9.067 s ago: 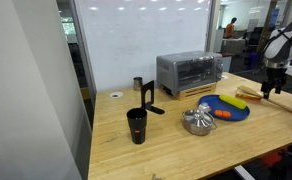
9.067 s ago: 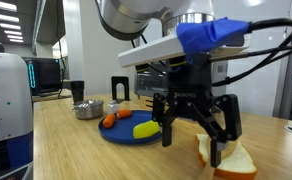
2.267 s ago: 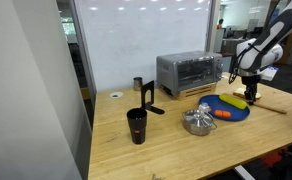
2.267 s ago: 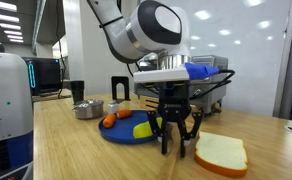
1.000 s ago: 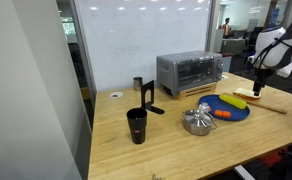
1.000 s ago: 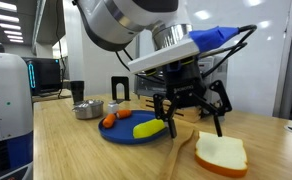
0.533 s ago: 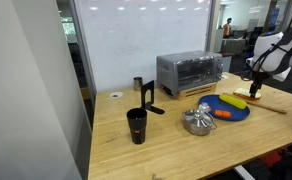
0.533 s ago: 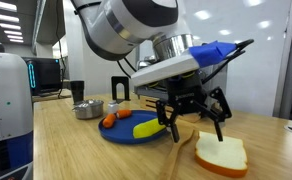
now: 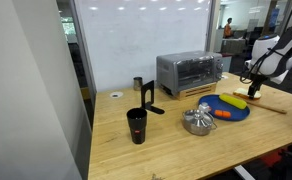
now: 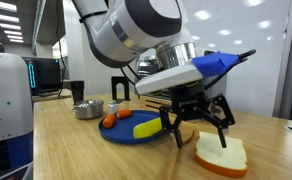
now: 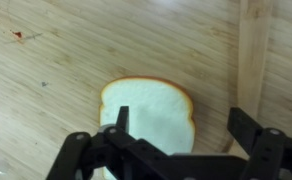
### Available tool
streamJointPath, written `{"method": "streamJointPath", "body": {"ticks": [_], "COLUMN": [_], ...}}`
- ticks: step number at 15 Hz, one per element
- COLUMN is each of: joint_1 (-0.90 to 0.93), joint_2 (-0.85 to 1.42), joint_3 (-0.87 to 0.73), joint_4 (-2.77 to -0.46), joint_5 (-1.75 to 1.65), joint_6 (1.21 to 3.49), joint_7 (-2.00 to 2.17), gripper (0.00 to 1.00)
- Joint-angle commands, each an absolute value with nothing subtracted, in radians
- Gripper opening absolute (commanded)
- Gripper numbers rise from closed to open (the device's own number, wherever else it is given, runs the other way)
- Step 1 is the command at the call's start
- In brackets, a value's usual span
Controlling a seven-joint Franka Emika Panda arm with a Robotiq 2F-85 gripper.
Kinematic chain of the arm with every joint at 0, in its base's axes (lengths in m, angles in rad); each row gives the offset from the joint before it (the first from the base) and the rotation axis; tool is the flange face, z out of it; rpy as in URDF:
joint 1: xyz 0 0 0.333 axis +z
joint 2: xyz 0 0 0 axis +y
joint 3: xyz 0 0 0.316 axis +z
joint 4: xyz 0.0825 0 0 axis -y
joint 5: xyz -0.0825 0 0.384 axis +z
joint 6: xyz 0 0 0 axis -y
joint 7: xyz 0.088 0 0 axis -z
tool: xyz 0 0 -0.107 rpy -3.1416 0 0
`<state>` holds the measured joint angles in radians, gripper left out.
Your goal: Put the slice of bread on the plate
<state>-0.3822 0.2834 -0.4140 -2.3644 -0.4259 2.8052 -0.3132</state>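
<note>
The slice's crust edge is between my open fingers, but they are still above it. My gripper needs to go about 4 cm outward and about 2 cm to the right before it closes, because closing now would miss the slice.
The slice of bread lies flat on the wooden table, pale cream with a tan crust; it also shows in the wrist view. My gripper hovers just above it, open and empty. In the wrist view the gripper has one finger over the slice and the other over the wooden spoon. The dark blue plate lies beyond, holding a yellow piece and two orange pieces. In an exterior view the plate lies in front of the toaster oven, with the gripper at its far side.
A toaster oven stands at the back. A metal pot, a black cup and a black stand are on the table. The long wooden spoon lies beside the plate.
My gripper has shifted from beside the plate to over the bread and sunk a little, with its jaws open. The bread has not moved.
</note>
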Motion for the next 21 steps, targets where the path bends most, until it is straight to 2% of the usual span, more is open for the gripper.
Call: {"method": "streamJointPath", "body": {"ticks": [1, 21], "joint_1": [-0.368, -0.335], "joint_2": [0.323, 0.416], "joint_3": [-0.438, -0.443], "joint_4": [-2.331, -2.242], "joint_5": [-0.458, -0.473], "joint_6": [2.834, 2.841], "joint_7": [-0.282, -0.286], "gripper": [1.0, 1.0]}}
